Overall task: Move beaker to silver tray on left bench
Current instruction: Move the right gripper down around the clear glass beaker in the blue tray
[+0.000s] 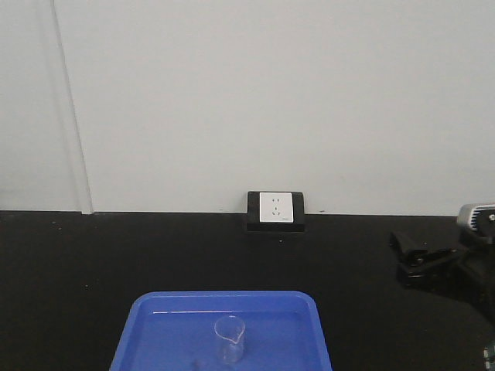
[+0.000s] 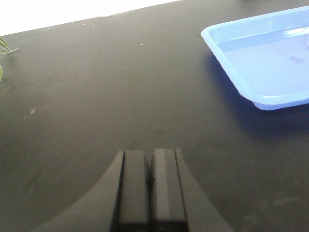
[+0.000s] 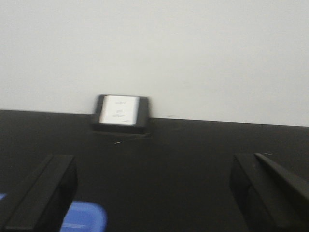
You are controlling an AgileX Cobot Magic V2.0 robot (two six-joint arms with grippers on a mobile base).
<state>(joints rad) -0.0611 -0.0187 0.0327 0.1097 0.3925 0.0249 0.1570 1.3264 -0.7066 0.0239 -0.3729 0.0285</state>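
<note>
My right gripper reaches the beaker and grabs its glass sides next, leaving the beaker's rim free on the way to the silver tray.
The small clear glass beaker (image 1: 230, 338) stands upright inside a bright blue plastic tray (image 1: 155, 325) on a black countertop (image 1: 77, 270). My right gripper (image 1: 425, 259) is at the right edge of the front view, well right of the tray; in its wrist view (image 3: 152, 193) the jaws stand wide apart with nothing between them. My left gripper (image 2: 149, 179) shows only in its wrist view, jaws closed together and empty, above bare black countertop left of the blue tray (image 2: 270, 63). The silver tray is out of view.
A white socket in a black box (image 1: 275, 209) sits at the wall behind the tray; it also shows in the right wrist view (image 3: 120, 112). A white wall backs the counter. A green leaf tip (image 2: 6, 47) shows at the far left.
</note>
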